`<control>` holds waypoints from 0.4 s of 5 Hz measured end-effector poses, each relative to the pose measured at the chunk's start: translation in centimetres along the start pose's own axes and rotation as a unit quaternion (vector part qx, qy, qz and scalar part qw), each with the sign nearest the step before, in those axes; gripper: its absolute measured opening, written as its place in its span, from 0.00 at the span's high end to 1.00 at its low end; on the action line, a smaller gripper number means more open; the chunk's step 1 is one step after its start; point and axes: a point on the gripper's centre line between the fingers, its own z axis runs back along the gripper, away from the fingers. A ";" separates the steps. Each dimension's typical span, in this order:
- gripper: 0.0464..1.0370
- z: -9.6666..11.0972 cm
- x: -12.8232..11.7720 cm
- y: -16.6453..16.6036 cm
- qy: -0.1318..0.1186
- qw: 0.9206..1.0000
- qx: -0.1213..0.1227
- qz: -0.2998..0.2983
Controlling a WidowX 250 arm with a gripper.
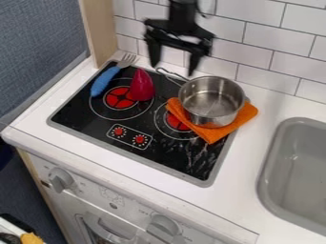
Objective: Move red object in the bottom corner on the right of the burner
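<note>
My gripper grabs the red object by its sides next, to move it to the burner's bottom corner.
My gripper (172, 70) hangs at the top of the camera view, above the back edge of the stove, its two fingers spread wide with nothing between them. The red object (142, 86), pointed at its upper end, is on the black cooktop below and left of the gripper, over the right part of the left burner (119, 97). Partly covered by an orange cloth, the right burner (175, 122) shows its left side.
A steel pot (212, 101) stands on the orange cloth (217, 134), right of the gripper. A blue-handled fork (106, 80) lies at the cooktop's back left. The grey sink (299, 171) is at the right, and a tiled wall (267, 43) rises behind.
</note>
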 end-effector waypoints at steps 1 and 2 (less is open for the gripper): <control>0.04 -1.2 0.6 3.2 0.022 1.000 -0.003 0.020; 0.04 -1.5 1.2 4.2 0.030 0.999 -0.003 0.028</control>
